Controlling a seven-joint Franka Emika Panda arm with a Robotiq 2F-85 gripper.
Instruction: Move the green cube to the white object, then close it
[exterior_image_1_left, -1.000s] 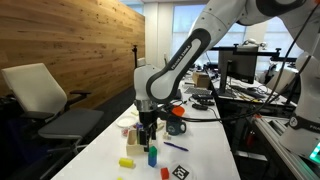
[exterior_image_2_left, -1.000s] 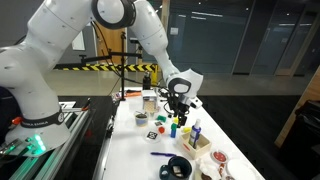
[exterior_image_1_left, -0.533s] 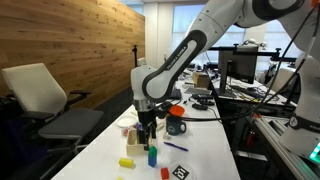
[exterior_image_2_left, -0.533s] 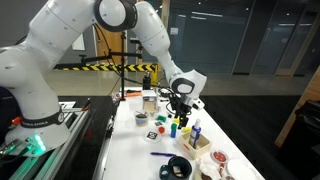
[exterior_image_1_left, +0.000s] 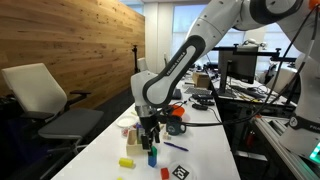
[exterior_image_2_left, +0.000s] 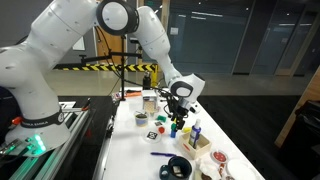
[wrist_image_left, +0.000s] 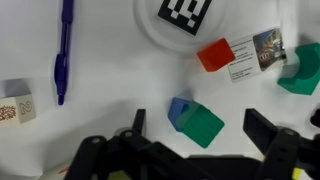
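Note:
The cube sits between my fingers, its near edges level with them, so it is now time to close. Closing would catch the green cube.
The green cube (wrist_image_left: 201, 125) lies on top of a small blue block on the white table. It sits between my two dark fingers in the wrist view. My gripper (wrist_image_left: 200, 128) is open, with one finger on each side of the cube and a gap to each. In both exterior views the gripper (exterior_image_1_left: 149, 141) (exterior_image_2_left: 177, 119) points straight down just over the cube (exterior_image_1_left: 152, 149). A low cream box that looks like the white object (exterior_image_1_left: 132, 138) stands just beside the gripper. Its edge shows at the bottom left of the wrist view.
A red cube (wrist_image_left: 214, 54), a printed card (wrist_image_left: 254, 55), a purple pen (wrist_image_left: 63, 50) and a white round disc with a black tag (wrist_image_left: 185, 14) lie close by. A dark mug (exterior_image_1_left: 177, 126) stands behind. A yellow block (exterior_image_1_left: 127, 162) and an orange block (exterior_image_1_left: 166, 172) lie nearer the table's front.
My gripper has come down a little toward the green cube. The objects on the table have not moved.

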